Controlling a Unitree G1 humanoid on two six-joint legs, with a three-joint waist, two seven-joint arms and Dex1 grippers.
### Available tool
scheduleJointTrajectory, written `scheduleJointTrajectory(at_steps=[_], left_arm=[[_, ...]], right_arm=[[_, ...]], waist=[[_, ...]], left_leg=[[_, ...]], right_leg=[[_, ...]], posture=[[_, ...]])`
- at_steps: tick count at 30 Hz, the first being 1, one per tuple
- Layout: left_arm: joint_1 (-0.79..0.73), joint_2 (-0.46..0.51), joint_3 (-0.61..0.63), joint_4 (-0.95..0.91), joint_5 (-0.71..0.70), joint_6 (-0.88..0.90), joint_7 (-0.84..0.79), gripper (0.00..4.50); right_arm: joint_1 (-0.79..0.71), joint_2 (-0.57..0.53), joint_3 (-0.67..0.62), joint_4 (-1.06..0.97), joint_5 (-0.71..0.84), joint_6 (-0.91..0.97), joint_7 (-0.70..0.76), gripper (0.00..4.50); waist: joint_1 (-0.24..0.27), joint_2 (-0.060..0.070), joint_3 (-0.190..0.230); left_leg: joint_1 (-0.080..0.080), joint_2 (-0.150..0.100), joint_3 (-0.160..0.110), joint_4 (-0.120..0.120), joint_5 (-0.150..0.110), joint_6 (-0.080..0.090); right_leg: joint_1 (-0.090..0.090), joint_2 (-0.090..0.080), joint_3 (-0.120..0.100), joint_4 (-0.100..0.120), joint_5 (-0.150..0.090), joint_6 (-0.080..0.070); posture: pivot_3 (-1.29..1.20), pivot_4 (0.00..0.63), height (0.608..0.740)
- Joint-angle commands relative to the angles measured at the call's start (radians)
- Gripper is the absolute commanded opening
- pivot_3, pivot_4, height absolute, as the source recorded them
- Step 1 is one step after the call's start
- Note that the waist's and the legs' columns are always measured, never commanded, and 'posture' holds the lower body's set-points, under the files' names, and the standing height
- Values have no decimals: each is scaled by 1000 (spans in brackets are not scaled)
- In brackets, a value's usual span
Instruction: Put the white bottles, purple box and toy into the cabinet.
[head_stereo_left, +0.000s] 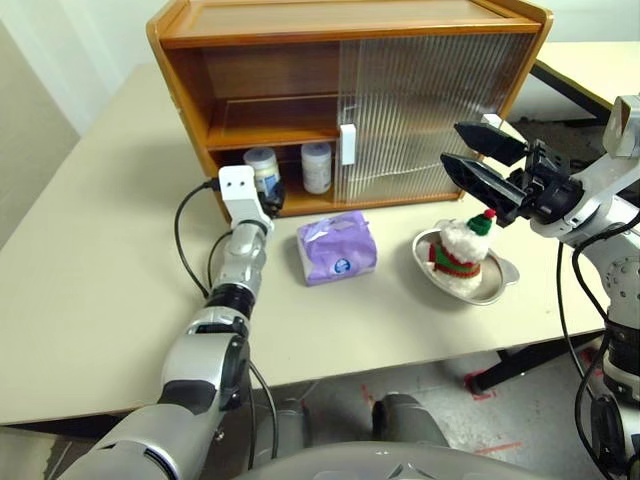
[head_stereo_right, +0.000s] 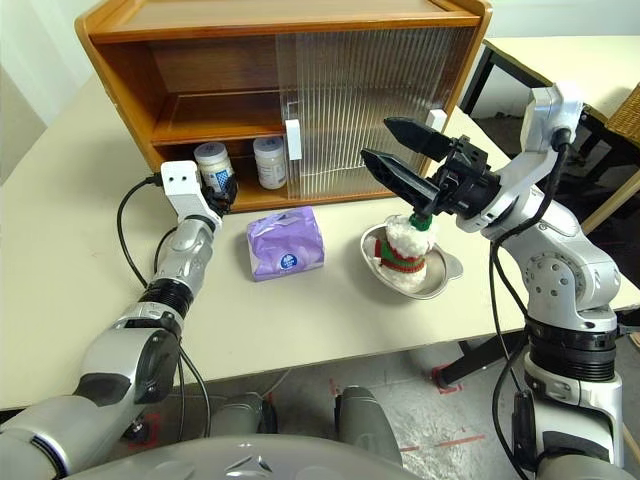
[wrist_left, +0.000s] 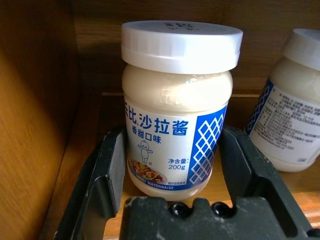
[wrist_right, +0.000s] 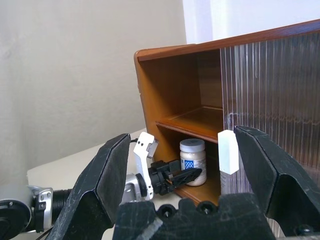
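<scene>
My left gripper can release the bottle: its base is inside, on the cabinet's bottom board.
The cabinet (head_stereo_left: 300, 25) stands at the back of the table with its left half open. In its lower compartment stand two white bottles. My left gripper (head_stereo_left: 268, 192) reaches in level and is shut on the left bottle (wrist_left: 175, 100), one finger (wrist_left: 107, 175) against each side. The other bottle (head_stereo_left: 316, 166) stands free just to its right. The purple box (head_stereo_left: 337, 247) lies on the table in front of the cabinet. The toy (head_stereo_left: 462, 250) sits in a silver dish (head_stereo_left: 497, 290) to the right. My right gripper (head_stereo_left: 450, 145) hangs open above the toy, holding nothing.
The ribbed sliding doors (head_stereo_left: 430, 110) cover the cabinet's right half, with a white handle (head_stereo_left: 347, 143) at the edge. A black cable (head_stereo_left: 182, 235) loops on the table beside my left arm. The table's front edge (head_stereo_left: 400, 350) runs close below the dish.
</scene>
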Motion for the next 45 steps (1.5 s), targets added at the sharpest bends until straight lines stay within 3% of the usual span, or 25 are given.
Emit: scheduleJointTrajectory(at_steps=[1, 9, 13, 26, 35, 45], left_arm=[[-24, -6, 1, 61, 10, -5, 12, 3075], [-36, -4, -2, 101, 8, -14, -9, 3075], [-28, -1, -9, 99, 15, -14, -20, 4462], [6, 1, -5, 38, 0, -6, -67, 4462], [123, 15, -22, -269, -20, 109, -149, 4462], [320, 92, -80, -727, -128, 431, -390, 4462]], right_arm=[[2, -2, 3, -16, -1, -10, 0, 4500], [3, -1, 2, -18, 0, -11, -1, 4500], [2, -1, 2, -16, -1, -12, -2, 4500], [-12, -1, 4, -3, -4, -13, 3, 4500], [-18, 0, 9, 8, -8, -16, 11, 4500], [-33, 1, 18, 26, -12, -17, 22, 4500]], waist=[[0, 0, 0], [-3, 0, 0], [-3, 0, 0], [-11, 0, 0], [-20, 0, 0], [-21, 0, 0]], left_leg=[[0, 0, 0, 0, 0, 0], [0, 0, 0, 0, 0, 0], [0, 0, 0, 0, 0, 0], [0, 0, 0, 0, 0, 0], [0, 0, 0, 0, 0, 0], [0, 0, 0, 0, 0, 0]], right_leg=[[0, 0, 0, 0, 0, 0], [0, 0, 0, 0, 0, 0], [0, 0, 0, 0, 0, 0], [0, 0, 0, -1, 0, 0], [0, 0, 0, 0, 1, -1], [0, 0, 1, 1, 1, -1]], posture=[[-129, 0, 740], [-132, 0, 740], [-131, 0, 740], [-122, 0, 740], [-105, 0, 740], [-89, 0, 740]])
